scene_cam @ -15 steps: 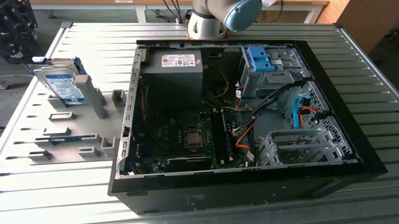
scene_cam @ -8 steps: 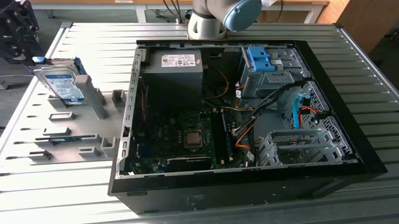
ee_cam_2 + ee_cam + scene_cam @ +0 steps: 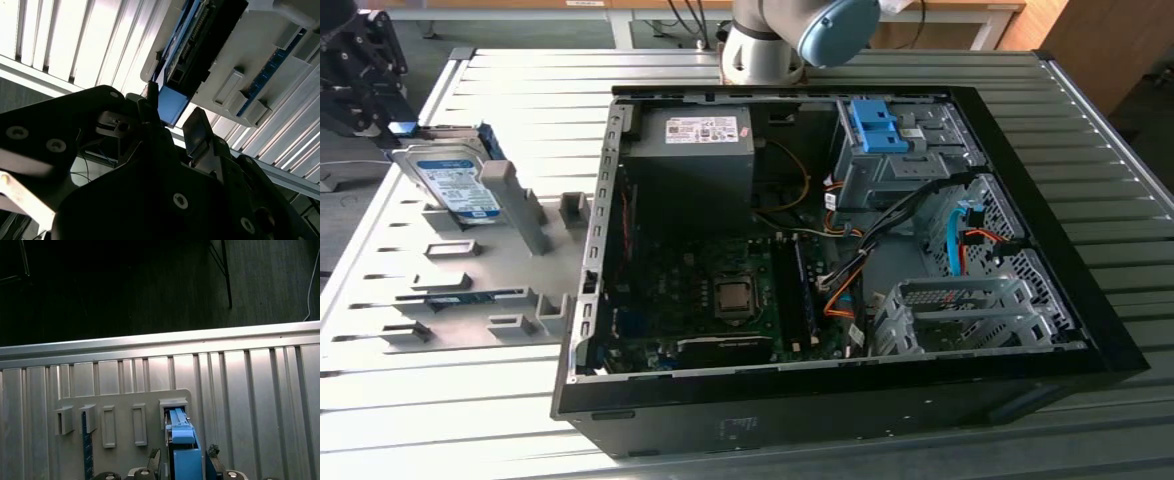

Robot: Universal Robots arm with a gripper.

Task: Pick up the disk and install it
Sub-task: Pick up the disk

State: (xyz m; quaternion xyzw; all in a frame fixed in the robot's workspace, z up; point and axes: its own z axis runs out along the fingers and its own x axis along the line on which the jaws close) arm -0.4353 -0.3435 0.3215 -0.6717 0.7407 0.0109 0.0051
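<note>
I will grab the disk (image 3: 451, 185) by its blue frame next, so that I can install it in the computer case.
The disk (image 3: 451, 185) stands on edge in a slot of the grey holder tray (image 3: 480, 250) at the exterior view's left, its white-and-blue label showing. My gripper (image 3: 374, 90) hangs dark over the disk's far end. In the first wrist view the disk's blue frame (image 3: 182, 440) rises between my gripper (image 3: 184, 455) fingertips (image 3: 214, 450), with a small gap on each side. In the second wrist view the gripper (image 3: 172, 112) straddles the same blue frame end (image 3: 172, 102). It is open, around the disk and not closed on it.
An open computer case (image 3: 587, 300) fills the middle of the slatted metal table (image 3: 1121, 180). Inside it are a dark grey box (image 3: 700, 150) with a white sticker, a blue clip (image 3: 874, 125) on the drive bay and a metal cage (image 3: 961, 310). A memory stick (image 3: 87, 450) sits in another tray slot.
</note>
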